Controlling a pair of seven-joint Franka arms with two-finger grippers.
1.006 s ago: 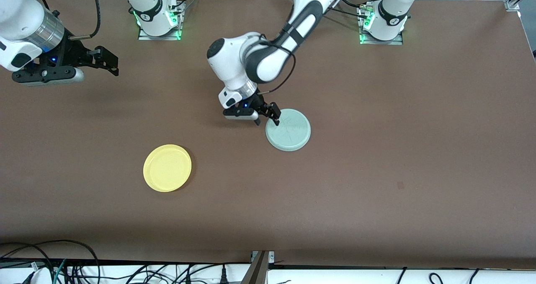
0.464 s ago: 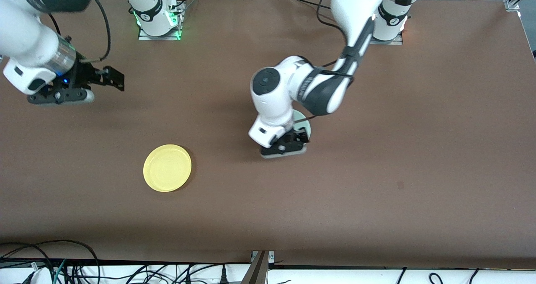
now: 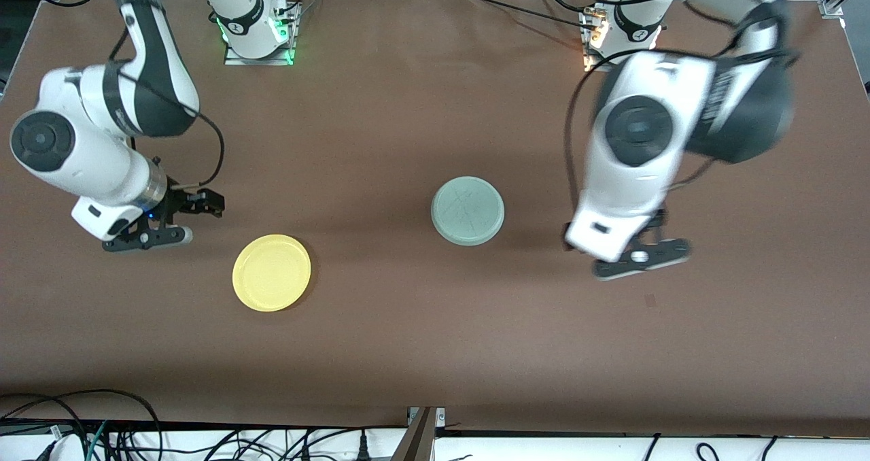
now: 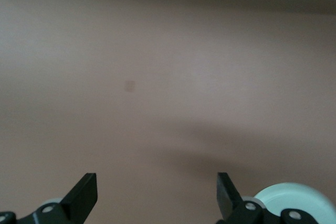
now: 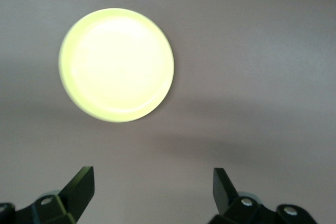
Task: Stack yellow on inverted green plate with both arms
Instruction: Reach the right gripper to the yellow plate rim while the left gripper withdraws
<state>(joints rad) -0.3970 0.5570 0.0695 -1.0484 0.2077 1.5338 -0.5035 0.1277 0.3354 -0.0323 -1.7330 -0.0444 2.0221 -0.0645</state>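
My right gripper pinches the yellow plate by its narrow rim (image 3: 238, 253) (image 5: 131, 120) next, since the plate's broad round side spreads wider than the gripper's open fingers.
The yellow plate (image 3: 272, 272) lies right side up on the brown table, toward the right arm's end. It also shows in the right wrist view (image 5: 116, 65). The green plate (image 3: 467, 211) lies upside down at mid-table, scratch lines on its flat underside. My right gripper (image 3: 204, 206) is open and empty over bare table beside the yellow plate; its own view shows it (image 5: 152, 187) short of the plate. My left gripper (image 3: 658, 228) is open and empty (image 4: 156, 195) over bare table toward the left arm's end from the green plate. A pale round edge (image 4: 294, 203), probably the green plate, shows beside one finger.
A small dark stain (image 3: 650, 301) marks the table near the left gripper, nearer the front camera; it also shows in the left wrist view (image 4: 128, 85). Cables (image 3: 81, 420) lie along the table's front edge. The arm bases (image 3: 255, 32) stand along the back edge.
The left arm has swung away from the green plate toward its own end of the table, uncovering the plate. The right gripper has come in close beside the yellow plate. Neither plate has moved.
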